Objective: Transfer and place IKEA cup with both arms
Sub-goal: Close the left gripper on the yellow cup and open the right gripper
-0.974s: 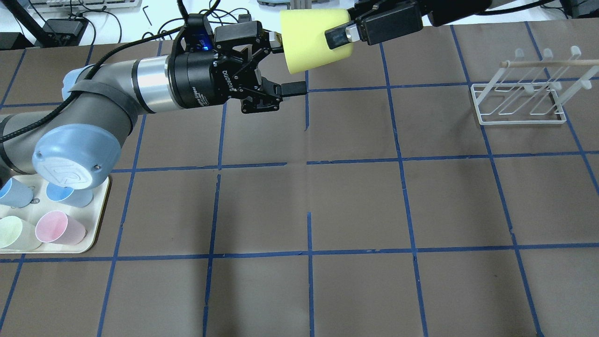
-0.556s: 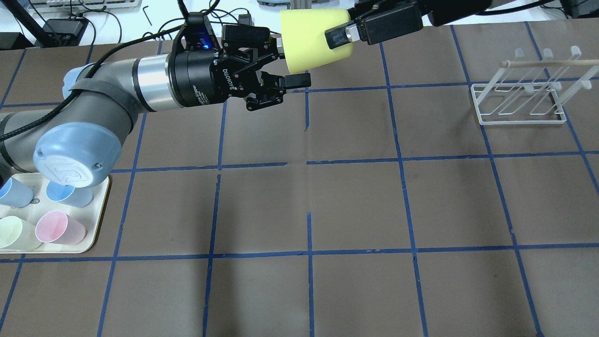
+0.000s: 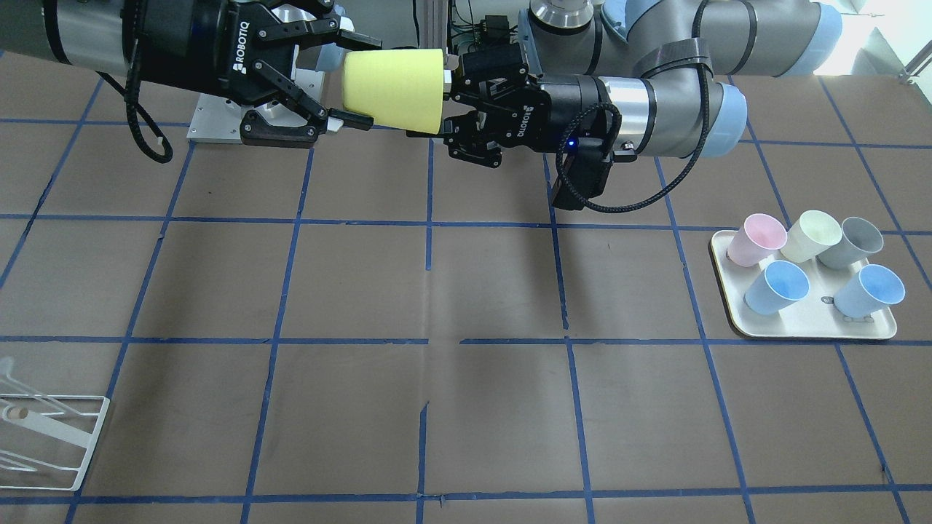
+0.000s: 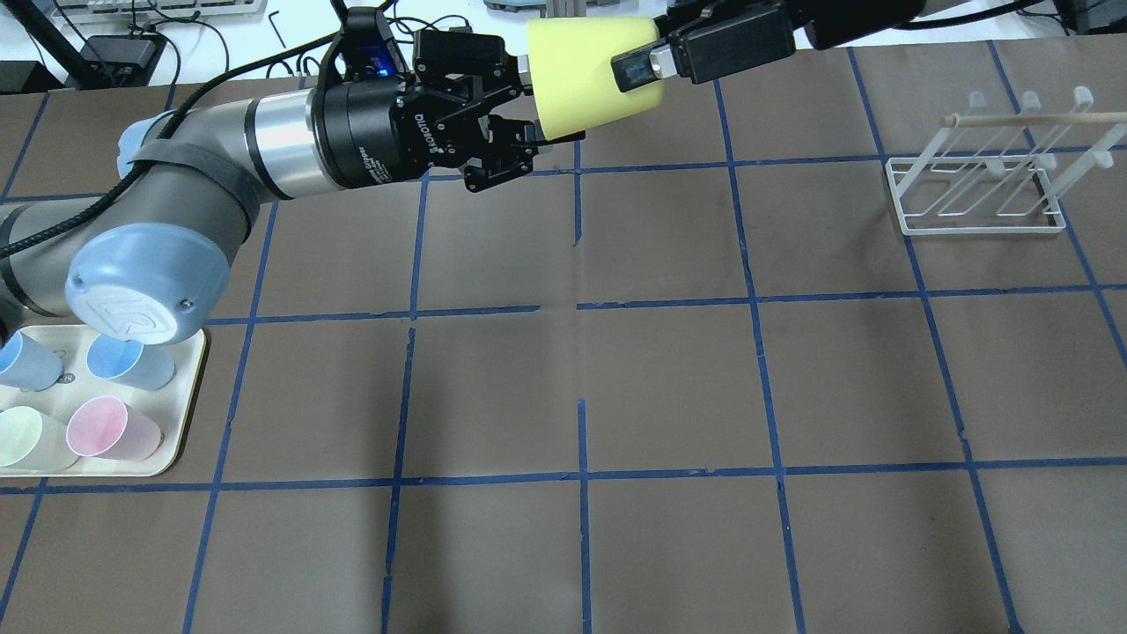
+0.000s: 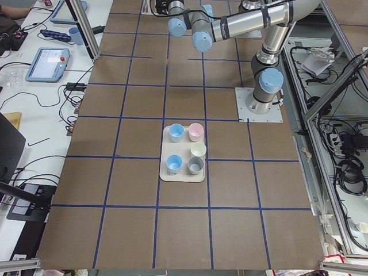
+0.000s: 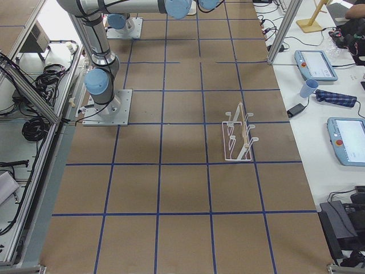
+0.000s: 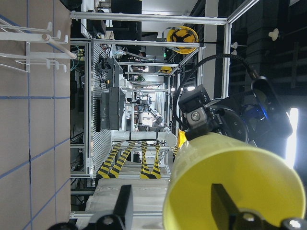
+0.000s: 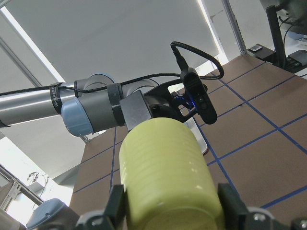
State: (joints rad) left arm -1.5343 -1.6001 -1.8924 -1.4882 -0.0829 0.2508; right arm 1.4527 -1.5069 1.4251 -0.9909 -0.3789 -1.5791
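Observation:
My left gripper grabs the cup by its wide rim (image 3: 439,91) next, to take over the yellow cup and place it on the cream tray (image 3: 815,307).
The IKEA cup (image 4: 590,75), bright yellow, hangs on its side above the table's far edge. It also shows in the front view (image 3: 393,87). My right gripper (image 4: 629,66) is shut on the cup's narrow end, its fingers on either side of the cup in the right wrist view (image 8: 171,206). My left gripper (image 4: 526,101) is open at the cup's wide mouth. In the left wrist view the mouth (image 7: 240,187) faces the camera. One finger (image 7: 122,201) stands outside the rim and the other in front of the opening.
A cream tray (image 4: 189,370) with several pastel cups lies at the near left under my left elbow, also in the front view (image 3: 808,320). A white wire rack (image 4: 977,185) with a wooden rod stands at the far right.
My left gripper has begun to close at the cup's mouth. The right gripper and the cup have held still.

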